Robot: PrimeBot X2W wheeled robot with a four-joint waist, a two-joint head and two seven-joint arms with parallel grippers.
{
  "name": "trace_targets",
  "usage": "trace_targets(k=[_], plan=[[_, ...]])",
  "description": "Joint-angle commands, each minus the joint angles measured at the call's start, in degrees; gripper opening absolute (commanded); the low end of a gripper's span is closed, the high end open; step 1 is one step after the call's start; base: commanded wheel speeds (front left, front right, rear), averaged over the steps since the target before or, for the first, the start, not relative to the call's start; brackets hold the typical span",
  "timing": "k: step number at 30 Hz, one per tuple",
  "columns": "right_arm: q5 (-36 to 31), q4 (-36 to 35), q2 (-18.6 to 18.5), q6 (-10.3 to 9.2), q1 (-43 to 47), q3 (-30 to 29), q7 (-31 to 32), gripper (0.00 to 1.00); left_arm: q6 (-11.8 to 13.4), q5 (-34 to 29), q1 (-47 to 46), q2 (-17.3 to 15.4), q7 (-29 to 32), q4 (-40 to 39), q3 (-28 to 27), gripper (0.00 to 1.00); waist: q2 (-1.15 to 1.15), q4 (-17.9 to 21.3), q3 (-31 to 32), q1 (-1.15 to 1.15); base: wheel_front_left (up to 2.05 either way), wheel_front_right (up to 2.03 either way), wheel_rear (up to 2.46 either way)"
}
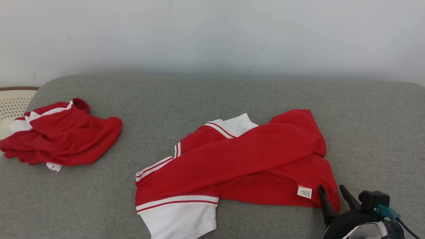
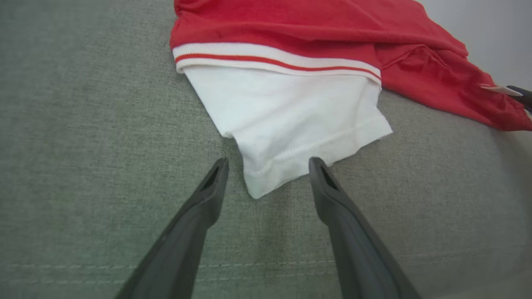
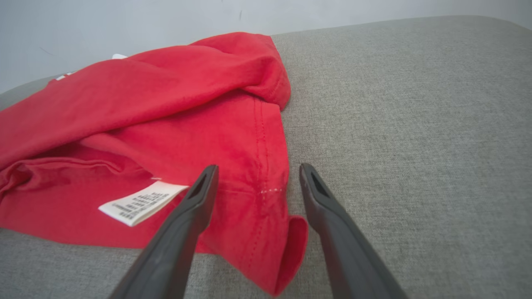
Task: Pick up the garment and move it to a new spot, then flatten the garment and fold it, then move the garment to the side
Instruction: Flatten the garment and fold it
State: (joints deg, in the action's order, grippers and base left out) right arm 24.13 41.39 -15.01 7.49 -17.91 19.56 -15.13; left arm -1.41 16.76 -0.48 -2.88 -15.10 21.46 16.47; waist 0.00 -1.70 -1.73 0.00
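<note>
My right gripper grabs the garment's red corner (image 1: 331, 201) (image 3: 274, 249) next, where the hem edge curls up while the cloth around it lies flat.
The garment (image 1: 239, 156) is a red shirt with white striped sleeves, lying crumpled and partly folded over itself in the middle of the grey cushion (image 1: 365, 132). My right gripper (image 1: 331, 188) stands open at its lower right corner. In the right wrist view the open fingers straddle the garment's red hem (image 3: 249, 195) beside a white care label (image 3: 141, 202), and the right gripper (image 3: 258, 167) grips nothing. My left gripper (image 2: 268, 164) is open too, its fingertips on either side of the tip of the white sleeve (image 2: 286, 120), with the cloth lying loose on the cushion.
A second red and white garment (image 1: 63, 136) lies bunched at the cushion's left end. Beyond it stands a pale perforated basket (image 1: 13, 103). A light wall (image 1: 212, 33) rises behind the cushion. Bare grey fabric stretches to the right of the shirt.
</note>
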Motion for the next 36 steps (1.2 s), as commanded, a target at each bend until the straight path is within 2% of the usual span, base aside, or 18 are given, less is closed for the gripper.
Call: trace_targets(k=[1,2,3,4,5,11,16,23,30,36], plan=[[-0.5,-0.4,0.0,0.01,0.4,-0.1,-0.1,0.87,-0.3,0.9,-0.7,0.0,0.0,1.3,0.4,1.00,0.00,0.0,0.0,0.00,0.00,0.00,0.00],[-0.6,-0.4,0.1,0.01,0.4,-0.2,-0.1,0.44,-0.5,1.0,-1.0,0.0,0.0,2.4,0.7,0.73,0.00,0.0,-0.1,0.00,0.00,0.00,0.00],[-0.8,-0.4,0.1,0.01,0.4,-0.2,-0.1,0.25,-0.5,1.6,-1.4,0.0,0.0,3.2,1.0,0.44,0.00,0.0,-0.1,0.00,0.00,0.00,0.00],[-1.0,-0.6,0.1,0.01,0.4,-0.2,-0.1,0.08,-0.7,1.8,-1.9,0.0,0.0,4.1,1.3,0.00,0.00,0.0,-0.1,0.00,0.00,0.00,0.00],[-1.1,-0.6,0.1,0.01,0.4,-0.2,-0.1,0.00,-0.8,2.0,-2.2,0.0,0.0,4.9,1.7,0.00,0.00,0.0,-0.1,0.00,0.00,0.00,0.00],[-1.3,-0.8,-0.1,0.01,0.0,-0.4,-0.1,0.00,-0.6,3.0,-3.4,0.0,0.0,5.5,2.3,0.00,0.00,0.2,-0.3,0.00,0.00,0.00,0.00],[-2.1,-3.4,-0.2,0.01,0.6,-1.3,-0.1,0.00,-0.1,2.3,-3.2,0.0,0.0,3.0,1.1,0.00,0.00,0.1,-0.2,0.00,0.00,0.00,0.00],[-2.4,-10.8,0.5,0.01,2.7,-3.0,-0.1,0.00,-0.3,0.0,-1.2,0.0,0.0,-3.7,-2.1,0.00,0.00,-0.3,0.4,0.00,0.00,0.00,0.00],[1.7,-16.0,0.5,0.01,2.9,-2.3,1.0,0.00,-1.9,-3.5,-1.8,-0.6,0.0,-12.3,-6.5,0.00,0.00,-0.9,1.3,0.00,0.00,0.00,0.00],[4.2,-19.3,-1.8,0.01,-1.5,-0.4,5.1,0.00,-4.3,-6.5,-9.4,-4.6,0.0,-14.4,-5.8,0.00,0.00,-0.9,-0.1,0.00,0.00,0.00,0.00]])
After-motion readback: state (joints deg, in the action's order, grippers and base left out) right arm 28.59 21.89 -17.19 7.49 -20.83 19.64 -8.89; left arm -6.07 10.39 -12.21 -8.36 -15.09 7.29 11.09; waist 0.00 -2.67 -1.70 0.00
